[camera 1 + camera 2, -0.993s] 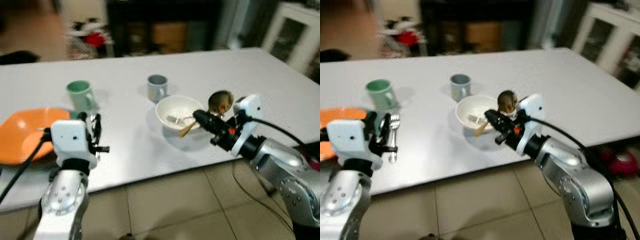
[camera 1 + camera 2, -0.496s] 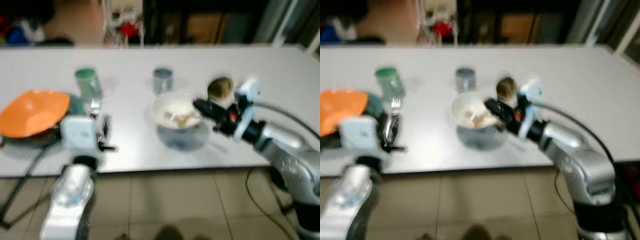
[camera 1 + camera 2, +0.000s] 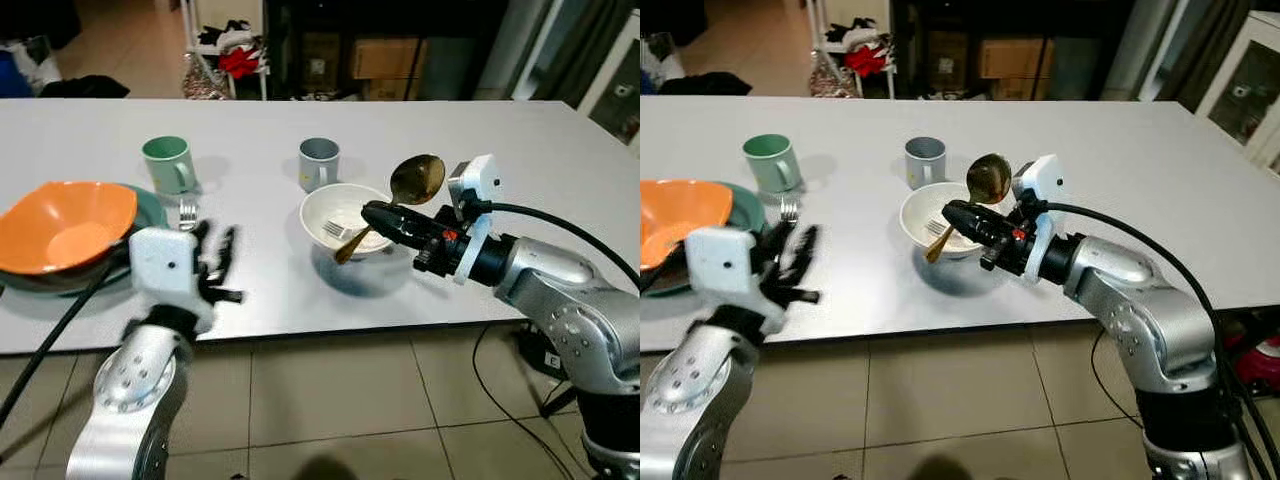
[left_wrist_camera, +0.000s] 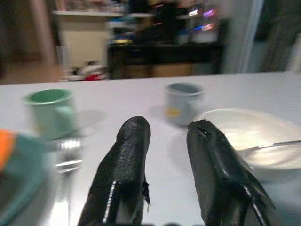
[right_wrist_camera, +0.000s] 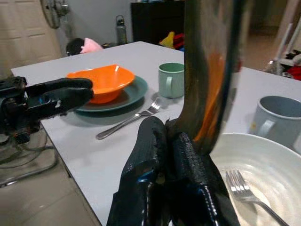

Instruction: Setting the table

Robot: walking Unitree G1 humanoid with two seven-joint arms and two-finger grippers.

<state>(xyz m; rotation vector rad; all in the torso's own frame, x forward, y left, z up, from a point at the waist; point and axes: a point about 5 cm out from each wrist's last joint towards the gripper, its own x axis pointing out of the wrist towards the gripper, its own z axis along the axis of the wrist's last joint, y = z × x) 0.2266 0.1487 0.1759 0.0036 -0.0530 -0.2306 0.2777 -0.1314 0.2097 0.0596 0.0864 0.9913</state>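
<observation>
Next, my left gripper grabs the spoon by its free handle end [image 3: 351, 245], since my right gripper's fingers cover the middle of the spoon's handle.
My right gripper [image 3: 374, 212] is shut on a bronze spoon [image 3: 418, 178], gripping it along the handle. The spoon's bowl stands up above the fingers, and its handle tip slants down over a white bowl [image 3: 322, 203]. A fork [image 3: 334, 230] lies inside that bowl. My left gripper [image 3: 215, 260] hovers open and empty above the table's near edge, to the right of an orange bowl [image 3: 65, 225]. That bowl sits on a teal plate [image 3: 151, 205]. In the left wrist view both black fingers [image 4: 127, 155] point toward the far side of the table.
A second fork [image 3: 187, 212] lies on the table beside the teal plate. A green mug [image 3: 167, 163] stands behind it, and a grey mug [image 3: 320, 162] stands behind the white bowl. Dark furniture and clutter line the far side of the white table [image 3: 560, 150].
The camera swung and the picture sharpened. My right gripper has kept the spoon over the white bowl. The left gripper has stayed near the table's front edge.
</observation>
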